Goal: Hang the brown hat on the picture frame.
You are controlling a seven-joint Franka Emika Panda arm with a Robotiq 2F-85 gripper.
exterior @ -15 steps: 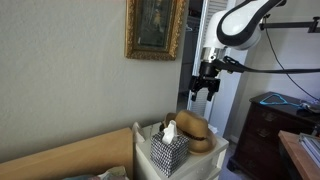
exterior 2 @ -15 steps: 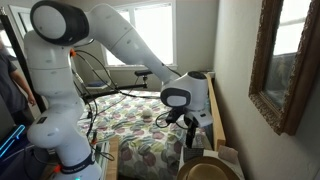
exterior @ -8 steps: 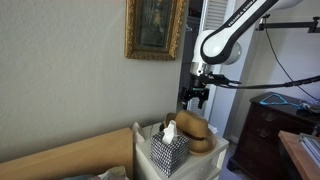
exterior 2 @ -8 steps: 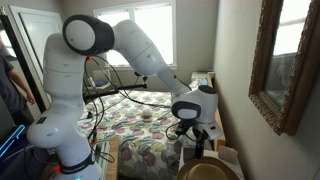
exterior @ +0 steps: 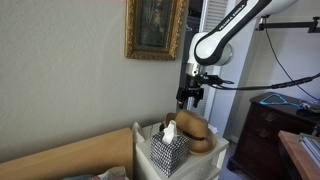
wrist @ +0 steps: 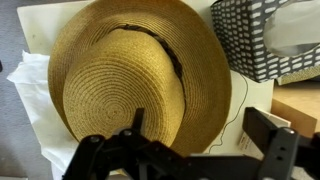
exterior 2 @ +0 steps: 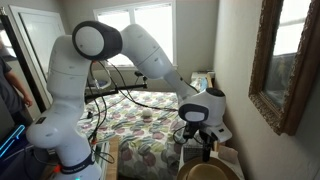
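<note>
My gripper should move down to the hat before it closes: my fingers are above the hat and the hat's rim is below them, so they would miss the hat if I closed now.
The brown hat [wrist: 125, 72] is a tan woven brimmed hat with a dark band. It lies on a white surface and fills the wrist view. In an exterior view it sits behind the tissue box [exterior: 195, 133]; its rim shows at the bottom edge elsewhere [exterior 2: 212, 171]. The picture frame, gilded with a dark painting, hangs on the wall [exterior: 155, 28] and also shows edge-on [exterior 2: 282, 62]. My gripper [wrist: 200, 135] is open and empty, hovering above the hat's crown and brim; it shows above the hat in both exterior views [exterior: 190, 93] [exterior 2: 203, 141].
A black-and-white checkered tissue box [exterior: 169, 151] stands right beside the hat, also in the wrist view [wrist: 268, 38]. A wooden headboard [exterior: 70, 157] runs along the wall. A bed with patterned quilt [exterior 2: 145, 130] lies alongside. A dark dresser [exterior: 265, 130] stands behind.
The arm has swung toward the wall and the gripper has come over the hat. The hat has not moved.
</note>
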